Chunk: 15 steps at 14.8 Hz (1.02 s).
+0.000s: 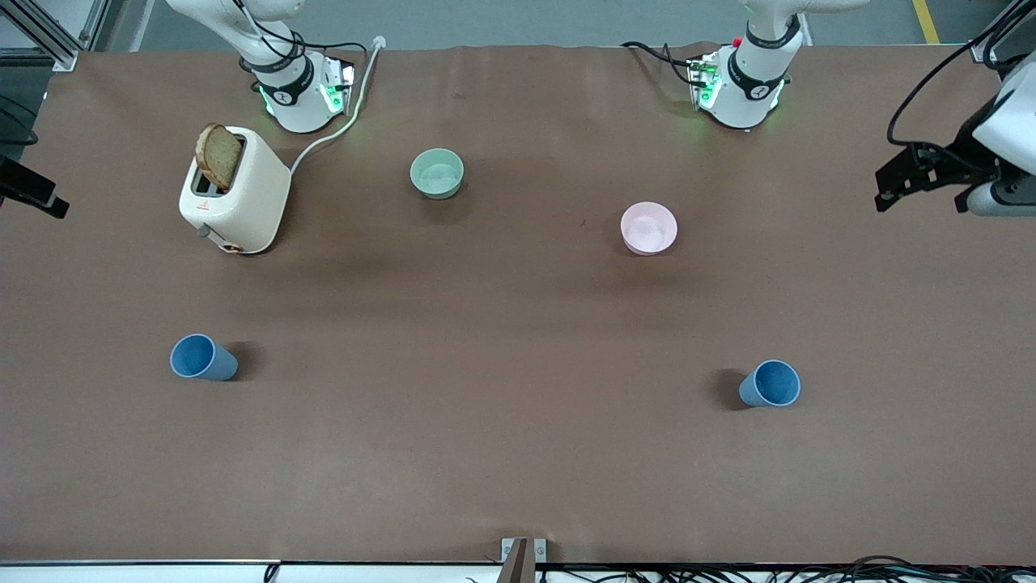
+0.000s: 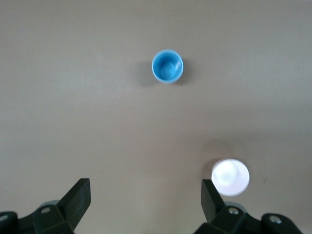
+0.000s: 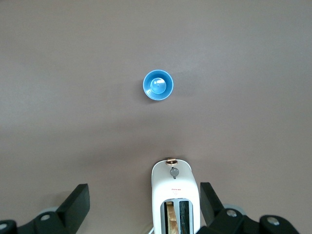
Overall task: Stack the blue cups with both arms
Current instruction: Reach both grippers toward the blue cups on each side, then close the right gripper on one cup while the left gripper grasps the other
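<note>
My left gripper takes hold of the blue cup beyond the pink bowl by its rim (image 1: 777,363) next, to stack it with the other blue cup (image 1: 202,358).
Two blue cups stand upright and far apart on the brown table. One blue cup (image 1: 202,358) is toward the right arm's end and also shows in the right wrist view (image 3: 158,86). The other blue cup (image 1: 770,384) is toward the left arm's end and also shows in the left wrist view (image 2: 167,67). My left gripper (image 2: 145,187) is open and empty, high over the table near the pink bowl; it shows at the edge of the front view (image 1: 923,178). My right gripper (image 3: 145,192) is open and empty, high over the toaster, mostly cut off in the front view (image 1: 28,194).
A white toaster (image 1: 235,194) with a slice of bread sticking out stands near the right arm's base, its cord running to the table's edge. A pale green bowl (image 1: 437,172) and a pink bowl (image 1: 648,227) sit farther from the front camera than the cups.
</note>
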Each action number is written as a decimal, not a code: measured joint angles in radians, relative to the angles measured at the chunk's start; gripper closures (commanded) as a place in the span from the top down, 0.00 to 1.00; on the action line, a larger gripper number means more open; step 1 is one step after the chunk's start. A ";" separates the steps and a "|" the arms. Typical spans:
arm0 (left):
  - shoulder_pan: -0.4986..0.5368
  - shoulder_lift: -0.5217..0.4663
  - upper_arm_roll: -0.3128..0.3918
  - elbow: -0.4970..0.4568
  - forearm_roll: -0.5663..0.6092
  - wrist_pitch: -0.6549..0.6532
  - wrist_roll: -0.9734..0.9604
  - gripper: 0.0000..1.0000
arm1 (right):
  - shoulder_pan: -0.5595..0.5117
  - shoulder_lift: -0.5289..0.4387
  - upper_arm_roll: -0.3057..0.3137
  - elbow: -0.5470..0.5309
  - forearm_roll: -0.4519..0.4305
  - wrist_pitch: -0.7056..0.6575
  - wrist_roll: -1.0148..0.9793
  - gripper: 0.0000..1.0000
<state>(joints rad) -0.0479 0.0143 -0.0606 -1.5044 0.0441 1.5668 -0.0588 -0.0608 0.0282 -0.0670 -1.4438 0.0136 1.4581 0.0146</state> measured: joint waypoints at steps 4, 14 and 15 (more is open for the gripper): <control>0.003 0.134 0.001 0.001 0.052 0.126 -0.004 1.00 | -0.012 0.021 -0.007 -0.014 0.000 0.041 -0.046 1.00; 0.030 0.542 0.002 0.004 0.052 0.501 -0.075 0.99 | -0.059 0.307 -0.012 -0.310 0.000 0.654 -0.236 1.00; 0.032 0.572 0.002 0.005 0.052 0.515 -0.088 0.93 | -0.059 0.333 -0.012 -0.328 0.000 0.703 -0.238 1.00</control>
<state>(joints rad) -0.0156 0.5868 -0.0588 -1.4992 0.0961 2.0821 -0.1466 -0.1196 0.3613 -0.0792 -1.7715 0.0136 2.1611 -0.2235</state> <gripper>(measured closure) 0.000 0.000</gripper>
